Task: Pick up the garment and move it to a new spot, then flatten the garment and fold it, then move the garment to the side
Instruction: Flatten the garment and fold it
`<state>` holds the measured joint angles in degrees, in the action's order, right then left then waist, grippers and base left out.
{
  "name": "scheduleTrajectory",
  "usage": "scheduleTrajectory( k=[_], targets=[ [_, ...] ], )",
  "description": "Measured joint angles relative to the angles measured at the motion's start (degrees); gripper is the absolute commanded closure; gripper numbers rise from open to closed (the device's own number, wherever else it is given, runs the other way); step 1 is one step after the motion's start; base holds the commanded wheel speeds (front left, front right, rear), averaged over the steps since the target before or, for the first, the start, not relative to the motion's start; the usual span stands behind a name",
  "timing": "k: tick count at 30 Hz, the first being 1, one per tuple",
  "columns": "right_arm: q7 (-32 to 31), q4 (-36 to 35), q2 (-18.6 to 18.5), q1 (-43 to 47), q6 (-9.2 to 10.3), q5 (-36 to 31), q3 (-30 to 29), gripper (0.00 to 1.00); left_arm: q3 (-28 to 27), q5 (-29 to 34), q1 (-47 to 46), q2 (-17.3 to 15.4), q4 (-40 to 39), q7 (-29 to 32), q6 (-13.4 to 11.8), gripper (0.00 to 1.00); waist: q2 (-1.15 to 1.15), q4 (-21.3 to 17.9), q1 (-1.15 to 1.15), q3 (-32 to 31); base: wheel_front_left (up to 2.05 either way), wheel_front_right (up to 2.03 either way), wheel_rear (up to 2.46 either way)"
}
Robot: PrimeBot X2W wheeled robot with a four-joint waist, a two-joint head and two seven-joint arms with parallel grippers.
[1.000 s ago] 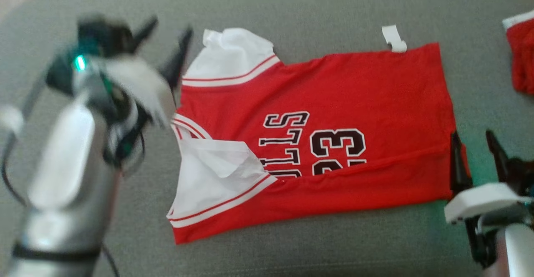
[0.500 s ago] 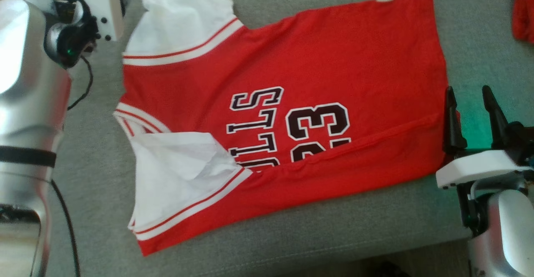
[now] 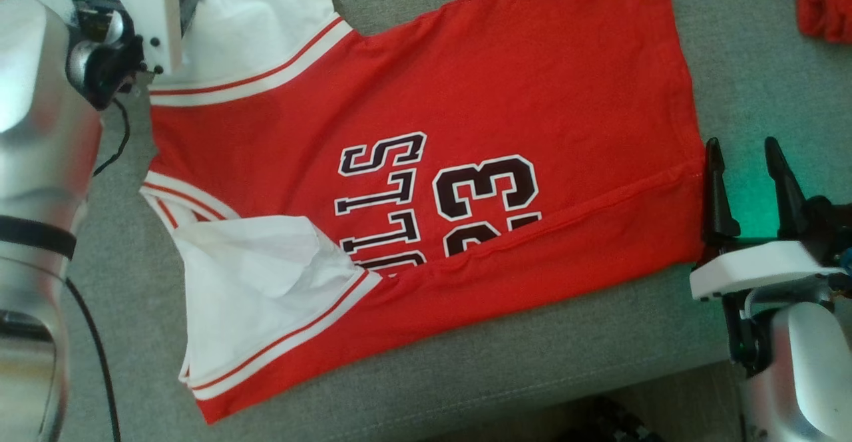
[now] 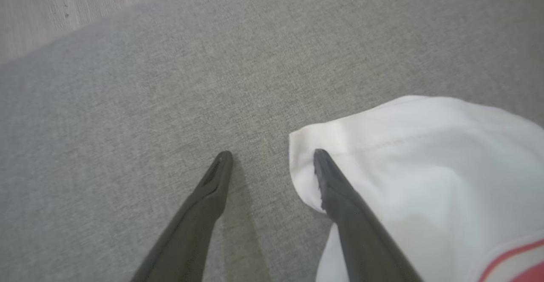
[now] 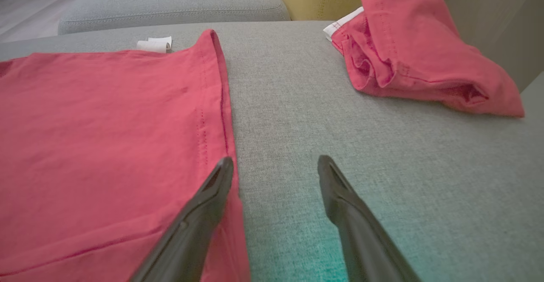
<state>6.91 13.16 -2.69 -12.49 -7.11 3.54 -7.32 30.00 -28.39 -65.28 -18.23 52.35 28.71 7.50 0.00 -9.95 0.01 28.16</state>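
Note:
The rest of the jersey [image 3: 415,106] is lying flat on the cushion. My left gripper should next grab the white sleeve's hem corner, where the cloth ends.
The garment [image 3: 466,89] is a red jersey with white sleeves and black lettering, lying flat on a grey cushion [image 3: 752,62]. Its near long edge is folded up over the lettering. My left gripper [image 4: 272,153] is open at the far white sleeve [image 4: 425,159]: one finger [image 4: 340,197] lies over the sleeve's corner, the other over bare cushion. My right gripper [image 3: 741,142] is open at the jersey's hem [image 5: 212,103]. Its left finger [image 5: 204,205] is over the hem and the right one is over the cushion. Neither gripper holds anything.
A second, bunched red garment [image 5: 425,52] lies on the cushion to the right, also at the head view's top right corner [image 3: 825,2]. A white tag [image 5: 155,44] pokes out at the jersey's far edge. The cushion's front edge [image 3: 599,395] runs close below the jersey.
The head camera has tilted, so the whole picture slid up and left. My left arm has come in to the far white sleeve. The right gripper stays by the hem.

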Motion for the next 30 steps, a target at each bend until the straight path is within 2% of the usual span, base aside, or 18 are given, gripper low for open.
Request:
scheduleTrajectory(
  k=[2,4,5,6,7,8,14,19,22,30],
  targets=[
    [0.2,0.2,0.0,-0.2,0.0,0.0,0.0,0.0,1.0,0.0,-0.2,-0.1,0.4,-0.6,0.0,0.0,0.0,-0.2,0.0,0.1,0.0,0.0,0.0],
    [0.2,0.3,0.0,-0.5,0.0,0.0,0.0,0.0,1.9,-0.2,-0.9,-0.2,0.9,-0.6,0.0,0.14,0.0,-0.5,0.0,0.3,0.0,0.0,0.0],
    [0.2,0.4,0.1,-0.8,0.0,0.0,0.0,0.0,2.6,-0.4,-1.2,-0.3,1.0,-0.8,0.0,0.52,0.0,-0.6,0.0,0.3,0.0,0.0,0.0],
    [0.2,0.4,0.1,-1.1,0.0,0.0,0.0,0.0,3.2,-0.7,-1.4,-0.4,1.0,-1.2,0.0,0.61,0.0,-0.7,0.0,0.4,0.0,0.0,0.0],
    [0.2,0.4,0.1,-1.3,0.0,0.0,0.0,0.0,4.0,-0.8,-1.5,-0.4,1.0,-1.7,0.0,0.83,0.0,-0.8,0.0,0.4,0.0,0.0,0.0],
    [0.2,0.4,0.1,-1.4,0.0,0.0,0.0,0.0,5.1,-0.9,-1.6,-0.5,0.8,-2.2,0.0,1.0,0.0,-0.9,0.0,0.4,0.0,0.0,0.0],
    [-0.9,0.6,0.1,-2.3,0.0,4.3,1.5,0.0,10.2,-3.0,-1.5,-2.3,-0.8,-6.9,0.0,1.0,0.0,-1.1,0.0,-0.2,0.0,0.0,0.0],
    [-7.0,1.5,-0.5,-9.0,0.0,4.4,2.3,0.0,13.7,-4.8,-1.5,-2.7,-3.1,-13.3,0.0,1.0,0.0,-0.3,0.0,-1.9,0.0,0.0,0.0],
    [-12.3,4.5,-1.7,-14.6,0.0,4.8,3.2,0.0,16.1,-6.2,-1.5,-2.6,-4.6,-15.6,0.1,1.0,0.0,0.8,0.0,-3.0,0.0,0.0,0.0],
    [-20.4,17.0,-6.1,-25.9,0.0,5.3,3.8,0.0,22.8,-9.5,-1.9,-2.2,-9.3,-20.3,0.1,1.0,0.0,5.4,0.0,-4.8,0.0,0.0,0.0]
  ],
)
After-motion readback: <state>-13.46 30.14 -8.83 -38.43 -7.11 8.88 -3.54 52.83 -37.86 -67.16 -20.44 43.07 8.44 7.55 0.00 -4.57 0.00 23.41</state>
